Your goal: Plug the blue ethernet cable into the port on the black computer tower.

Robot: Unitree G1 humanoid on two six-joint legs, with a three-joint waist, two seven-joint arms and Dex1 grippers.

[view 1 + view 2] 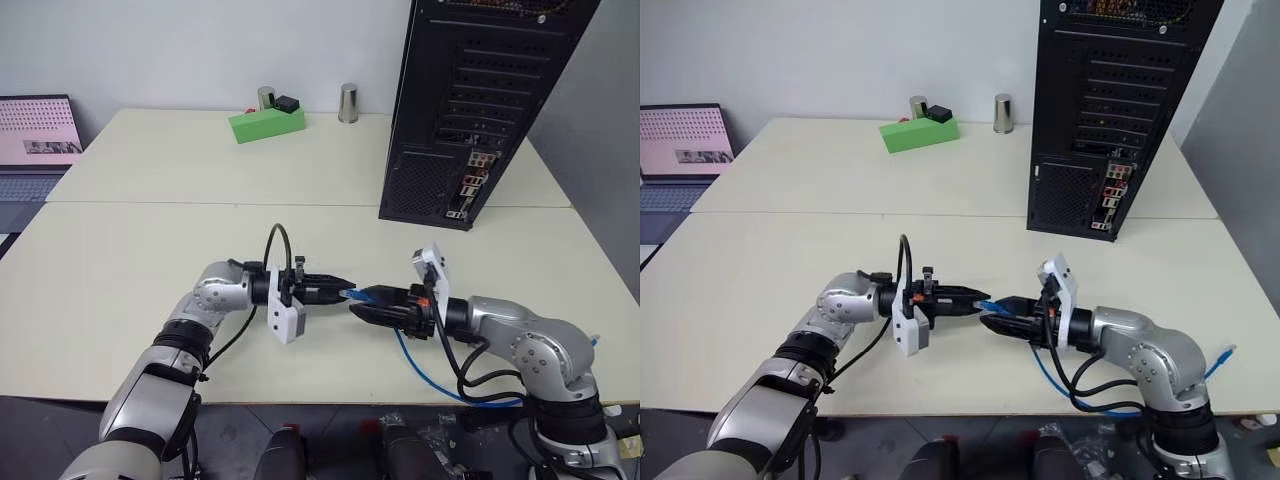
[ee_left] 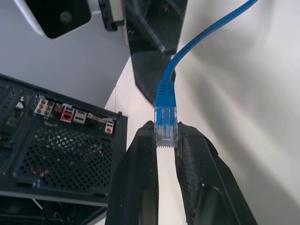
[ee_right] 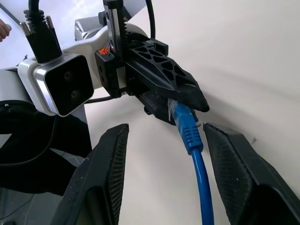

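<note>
I should hold the cable by its blue boot (image 3: 190,133) with my right gripper next. Then the ethernet cable's clear plug (image 3: 174,108) stays free to go into the port.
The blue ethernet cable (image 3: 193,140) has its clear plug (image 2: 166,124) pinched between the black fingers (image 2: 140,159) of my left gripper (image 1: 343,291), which is shut on it and points to the right, just above the table. Facing it, my right gripper (image 3: 165,131) is open. Its two fingers (image 3: 105,168) stand apart on either side of the cord without touching it. Behind that gripper the cord runs under my right arm and loops over the table's front edge (image 1: 425,375). The black computer tower (image 1: 470,110) stands at the back right, with its perforated rear panel and coloured connectors (image 1: 478,160) facing me.
A green block (image 1: 266,122) with a small black item on it lies at the far side of the table, flanked by two metal cylinders (image 1: 348,102). An open laptop (image 1: 38,135) sits off the left edge. The cream table (image 1: 150,260) stretches between the grippers and the tower.
</note>
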